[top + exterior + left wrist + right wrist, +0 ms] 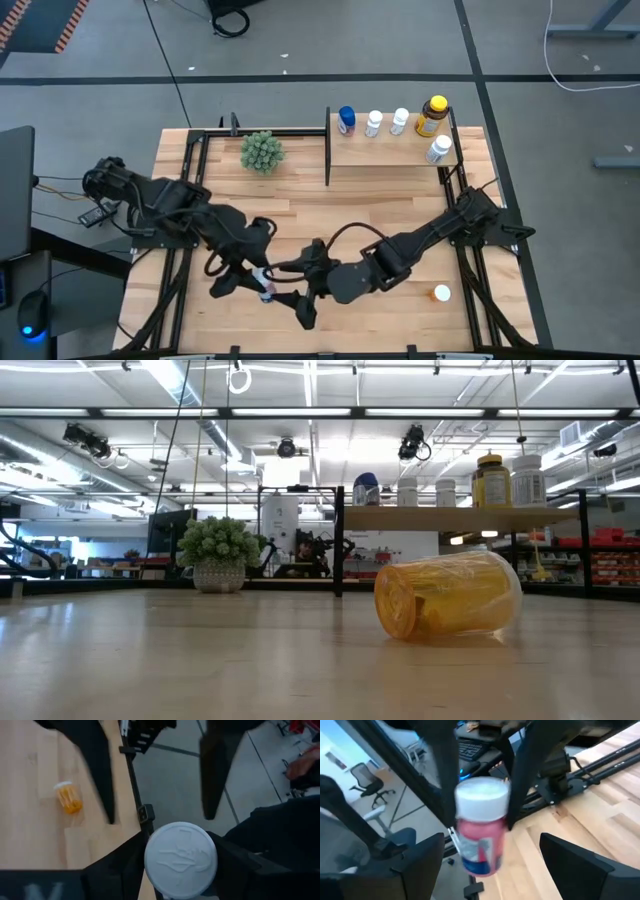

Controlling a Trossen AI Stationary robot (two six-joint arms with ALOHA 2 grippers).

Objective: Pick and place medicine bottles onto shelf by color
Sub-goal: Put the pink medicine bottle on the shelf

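The open fingers stop short of the white-capped bottle, so it is too early to close. My right gripper moves toward its pink body, then closes on the bottle.
My left gripper (258, 282) is above the table's near middle, shut on a white-capped bottle with a pink label (480, 840). My right gripper (303, 288) faces it from the right, open, a finger on either side of the bottle and apart from it. On the shelf (385, 152) at the far right stand a blue bottle (346, 121), three white ones (373, 124) and an amber one with a yellow cap (432, 116). An orange bottle (448, 595) lies on its side on the table near the right front. My left gripper pinches the bottle's cap end (482, 800) between its two fingers (517, 795), one on each side. The cap's top (181, 860) faces back toward the wrist, so the fingers run along the bottle. The labelled body reaches out past the fingertips, clear of the table.
A green spiky plant (261, 151) in a pot stands left of the shelf's black upright divider (328, 146). Black frame rails (180, 250) run along the table's left and right sides. Bare wood lies between the arms and the shelf.
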